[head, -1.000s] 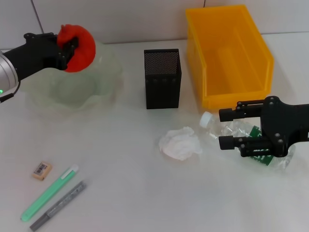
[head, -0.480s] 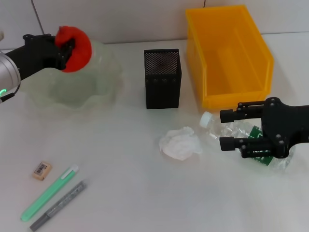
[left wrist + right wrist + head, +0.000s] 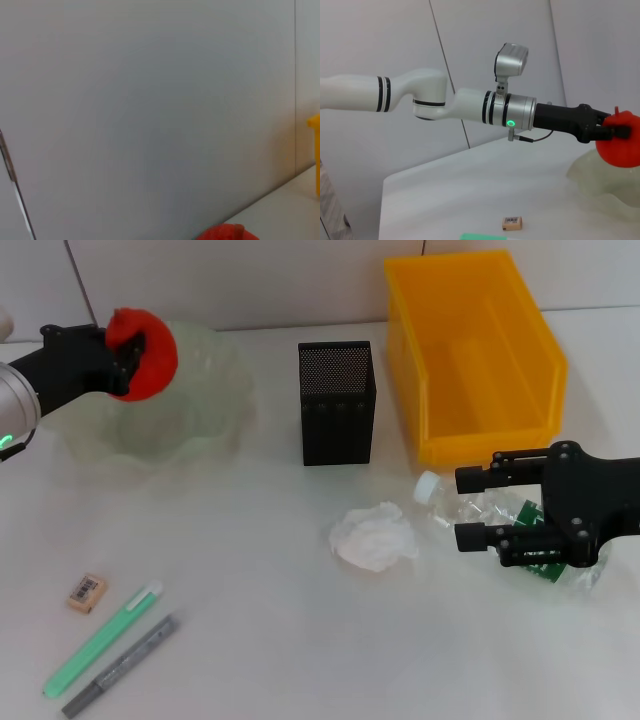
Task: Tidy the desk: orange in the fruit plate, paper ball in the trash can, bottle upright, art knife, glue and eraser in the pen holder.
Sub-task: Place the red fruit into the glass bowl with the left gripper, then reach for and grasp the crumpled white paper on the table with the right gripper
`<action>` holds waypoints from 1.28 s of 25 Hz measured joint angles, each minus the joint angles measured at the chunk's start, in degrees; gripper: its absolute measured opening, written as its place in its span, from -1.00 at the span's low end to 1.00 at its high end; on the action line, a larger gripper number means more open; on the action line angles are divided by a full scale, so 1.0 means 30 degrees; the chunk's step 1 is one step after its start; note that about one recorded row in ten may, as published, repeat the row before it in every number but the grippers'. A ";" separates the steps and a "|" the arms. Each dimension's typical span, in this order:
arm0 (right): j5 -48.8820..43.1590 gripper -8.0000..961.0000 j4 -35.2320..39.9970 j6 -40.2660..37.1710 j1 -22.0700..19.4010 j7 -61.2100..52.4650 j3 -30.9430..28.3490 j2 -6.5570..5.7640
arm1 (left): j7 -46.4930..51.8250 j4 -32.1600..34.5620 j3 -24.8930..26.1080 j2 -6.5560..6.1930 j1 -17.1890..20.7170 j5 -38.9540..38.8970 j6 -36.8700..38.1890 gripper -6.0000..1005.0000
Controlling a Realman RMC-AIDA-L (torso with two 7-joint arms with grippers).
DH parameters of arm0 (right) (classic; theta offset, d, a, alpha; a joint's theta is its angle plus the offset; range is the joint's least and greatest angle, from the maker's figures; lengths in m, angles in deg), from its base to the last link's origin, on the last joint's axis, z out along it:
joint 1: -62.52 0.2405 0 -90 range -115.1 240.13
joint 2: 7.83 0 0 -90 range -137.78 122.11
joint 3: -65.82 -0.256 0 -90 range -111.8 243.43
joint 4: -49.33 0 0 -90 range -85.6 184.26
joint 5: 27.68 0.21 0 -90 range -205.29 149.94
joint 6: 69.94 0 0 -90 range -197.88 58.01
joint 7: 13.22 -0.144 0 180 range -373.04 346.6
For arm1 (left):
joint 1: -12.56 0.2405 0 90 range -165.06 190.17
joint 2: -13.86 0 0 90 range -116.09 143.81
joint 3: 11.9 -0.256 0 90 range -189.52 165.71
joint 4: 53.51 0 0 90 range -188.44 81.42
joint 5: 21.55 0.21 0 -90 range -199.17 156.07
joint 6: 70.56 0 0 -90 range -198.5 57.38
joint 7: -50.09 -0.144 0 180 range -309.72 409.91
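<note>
The red fruit (image 3: 143, 352) is over the fruit plate (image 3: 215, 400), inside the plate's rim, and would rest there, so my left gripper opens next.
My left gripper (image 3: 122, 348) is shut on the red fruit (image 3: 143, 352) and holds it above the far left part of the pale glass fruit plate (image 3: 215, 400). The red fruit also shows in the right wrist view (image 3: 620, 146) and in the left wrist view (image 3: 227, 233). My right gripper (image 3: 476, 507) is open, its fingers (image 3: 480, 478) above the clear bottle (image 3: 462, 510), which lies on its side with its white cap (image 3: 428, 486) toward the paper ball (image 3: 373, 537). The eraser (image 3: 87, 592), green stick (image 3: 102, 638) and grey pen (image 3: 122, 664) lie at the front left.
The black mesh pen holder (image 3: 337, 400) stands at the middle back. The yellow bin (image 3: 430, 390) stands at the back right, just behind the bottle. The plate (image 3: 600, 185) and eraser (image 3: 512, 223) also show in the right wrist view.
My left gripper has carried the red fruit a little to the left over the plate. The right gripper has stayed at the bottle.
</note>
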 joint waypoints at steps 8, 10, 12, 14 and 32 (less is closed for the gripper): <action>0.0000 0.35 0.0000 0.0001 -0.0001 -0.0028 0.0001 0.0000 | -0.0446 -0.0036 -0.0078 0.0003 0.0116 -0.0419 0.0146 -0.39; 0.0000 0.35 -0.0001 0.0002 -0.0001 -0.0029 0.0001 -0.0001 | -0.0502 -0.0034 -0.0135 0.0002 0.0134 -0.0533 0.0291 -0.27; 0.0000 0.35 -0.0001 0.0002 0.0000 -0.0030 0.0000 0.0001 | -0.0549 -0.0023 -0.0170 0.0002 0.0140 -0.0534 0.0491 -0.14; 0.0001 0.35 0.0000 0.0002 0.0000 -0.0030 0.0000 0.0000 | -0.0550 -0.0016 -0.0173 0.0001 0.0127 -0.0533 0.0539 -0.05; 0.0007 0.35 -0.0103 0.0016 -0.0058 0.0058 -0.0515 -0.0001 | -0.0213 0.1256 -0.0038 -0.0132 0.0827 -0.1426 0.4061 0.72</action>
